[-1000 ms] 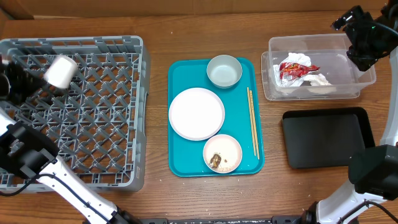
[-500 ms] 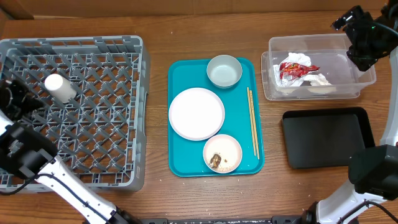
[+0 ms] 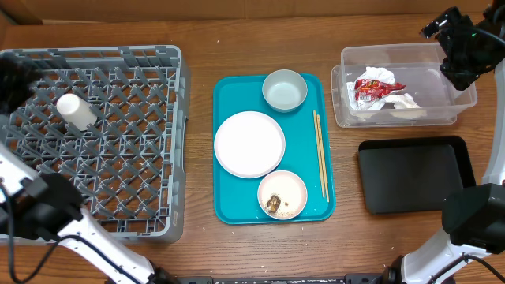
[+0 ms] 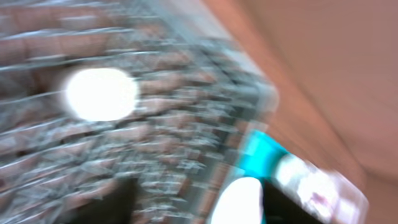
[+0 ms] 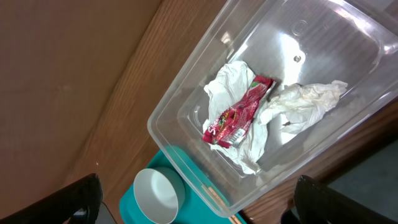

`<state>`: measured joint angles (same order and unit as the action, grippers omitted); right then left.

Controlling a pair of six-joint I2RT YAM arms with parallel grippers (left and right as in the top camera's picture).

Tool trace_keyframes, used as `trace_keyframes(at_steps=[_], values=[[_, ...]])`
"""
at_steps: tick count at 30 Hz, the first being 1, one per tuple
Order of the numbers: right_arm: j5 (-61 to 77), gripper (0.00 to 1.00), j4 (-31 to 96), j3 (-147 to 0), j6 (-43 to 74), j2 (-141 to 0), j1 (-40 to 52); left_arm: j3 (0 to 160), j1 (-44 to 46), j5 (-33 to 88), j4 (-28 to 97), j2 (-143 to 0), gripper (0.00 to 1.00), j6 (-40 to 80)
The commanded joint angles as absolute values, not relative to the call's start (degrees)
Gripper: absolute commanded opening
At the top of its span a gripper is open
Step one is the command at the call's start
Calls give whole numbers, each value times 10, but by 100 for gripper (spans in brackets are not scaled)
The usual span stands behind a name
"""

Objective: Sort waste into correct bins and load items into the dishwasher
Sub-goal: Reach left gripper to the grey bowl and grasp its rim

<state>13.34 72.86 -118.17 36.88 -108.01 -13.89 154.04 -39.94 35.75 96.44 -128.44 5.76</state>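
The far bowl's base should stay free to load into the dishwasher rack (image 3: 142,197), so my left gripper will next pinch the far bowl's rim (image 3: 304,94) on the chopsticks side.
A small white cup (image 3: 76,110) stands upside down on the lattice floor of the grey dishwasher rack (image 3: 142,197), free of any grip. My left gripper (image 3: 16,72) is a dark blur over the rack's far left corner, apart from the cup. The left wrist view is smeared: the cup (image 4: 101,93) is a white blob, and my left gripper (image 4: 205,205) stands open and empty. The plate (image 3: 249,143), two bowls (image 3: 284,90) (image 3: 282,194) and the chopsticks (image 3: 320,166) rest on the teal tray. My right gripper (image 5: 202,205) hangs open above the clear tub (image 5: 186,93), which holds the red wrapper (image 5: 239,112) and tissue (image 5: 305,102).
The teal serving tray (image 3: 229,205) lies mid-table. The near bowl holds a brown food lump (image 3: 274,204) and rice. A black tray (image 3: 414,175) sits in front of the clear tub (image 3: 465,99). The left arm's base (image 3: 31,205) overlaps the rack's near left side.
The left gripper rose and opened partway, and the cup came to rest in the rack. The right arm has not moved.
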Motion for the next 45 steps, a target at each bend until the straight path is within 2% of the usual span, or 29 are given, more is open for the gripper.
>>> trace_keyframes(at_steps=[1, 7, 15, 24, 29, 36, 41, 44, 45], values=[[136, 100, 725, -1193, 369, -1076, -142, 1548, -310, 498, 968, -1251, 91, -2], [136, 100, 725, -1193, 369, -1076, -142, 1541, -122, 445, 965, -1260, 88, -64], [136, 100, 725, -1193, 369, -1076, -142, 1534, 165, 212, 872, -1337, 86, -62], [136, 100, 725, -1193, 369, -1076, -142, 1535, 335, -52, 769, -1464, 85, -65], [136, 100, 725, -1193, 369, -1076, -142, 1534, 361, -94, 762, -1507, 80, -65], [136, 100, 725, -1193, 369, -1076, -142, 1532, 360, 41, 780, -1535, 77, -63], [136, 100, 725, -1193, 369, -1076, -142, 1528, 360, 18, 781, -1552, 70, -63], [136, 100, 725, -1193, 369, -1076, -142, 1527, 358, 0, 784, -1561, 57, -62], [136, 100, 725, -1193, 369, -1076, -142, 1527, 357, -4, 786, -1563, 47, -62]])
